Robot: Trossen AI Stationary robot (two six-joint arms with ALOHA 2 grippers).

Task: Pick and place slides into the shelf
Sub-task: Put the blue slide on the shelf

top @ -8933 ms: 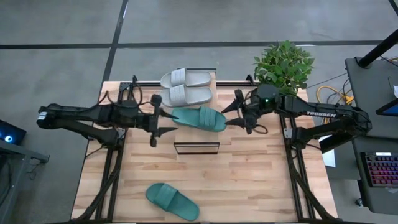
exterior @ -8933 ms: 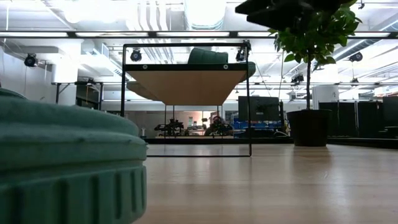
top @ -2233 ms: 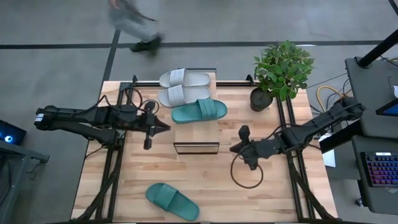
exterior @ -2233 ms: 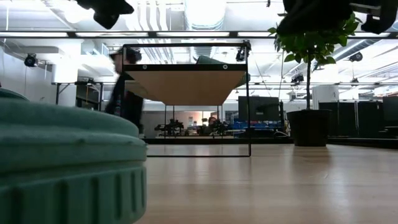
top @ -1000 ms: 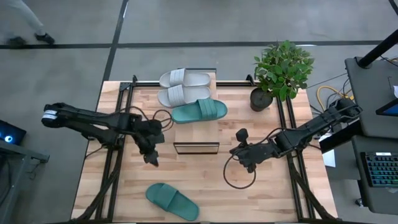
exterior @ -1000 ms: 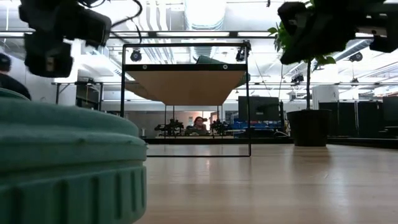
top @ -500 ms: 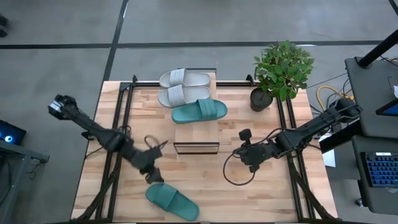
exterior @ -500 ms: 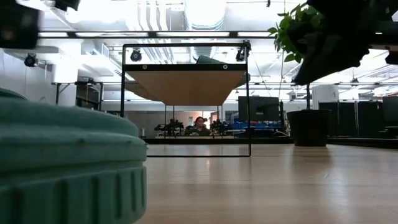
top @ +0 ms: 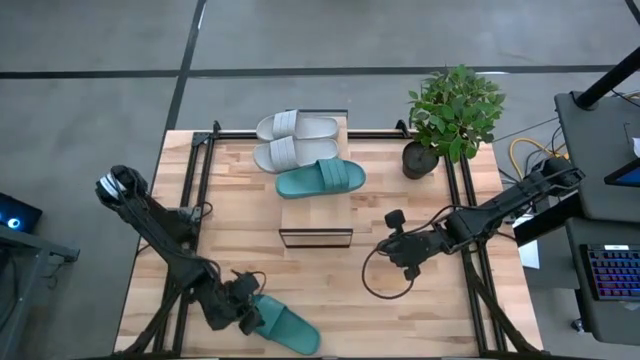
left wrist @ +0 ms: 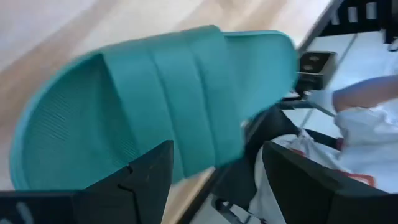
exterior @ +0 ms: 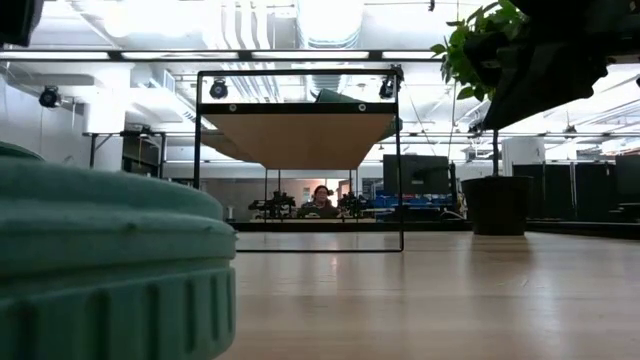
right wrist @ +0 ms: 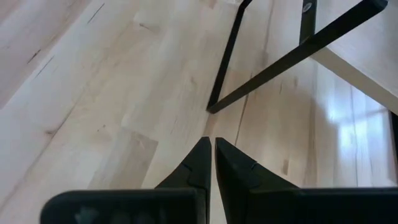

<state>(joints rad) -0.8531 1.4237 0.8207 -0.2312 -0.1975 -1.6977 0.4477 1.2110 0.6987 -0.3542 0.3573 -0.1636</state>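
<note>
My left gripper is to pick up the teal slide next by its strap, and then I should carry the slide to the shelf (top: 316,213).
One teal slide (top: 283,324) lies flat on its sole near the table's front left; it fills the left wrist view (left wrist: 155,106) and the low view's left foreground (exterior: 100,260). My left gripper (top: 248,314) (left wrist: 214,180) hovers open at this slide's left end. Two pale slides (top: 298,126) (top: 295,153) and a second teal slide (top: 320,178) rest on the shelf's plank top (top: 315,210) (exterior: 300,135). My right gripper (top: 385,243) (right wrist: 210,142) is shut and holds nothing, right of the shelf's near end. My left gripper comes slanting down at the near teal slide's left end (left wrist: 68,149), its open fingers (left wrist: 146,180) over the slide's edge. Whether they touch the foam, I cannot tell. The slide lies flat on the table.
A potted plant (top: 455,110) stands at the back right. A dark cable loop (top: 385,280) hangs under the right arm. The shelf's thin dark frame (right wrist: 230,62) stands just ahead of my right gripper. Bare wood lies between the shelf and the table's front edge.
My left gripper has swung from beside the shelf toward the table's near edge and gone down to the near teal slide's left end. That slide has stayed in place.
</note>
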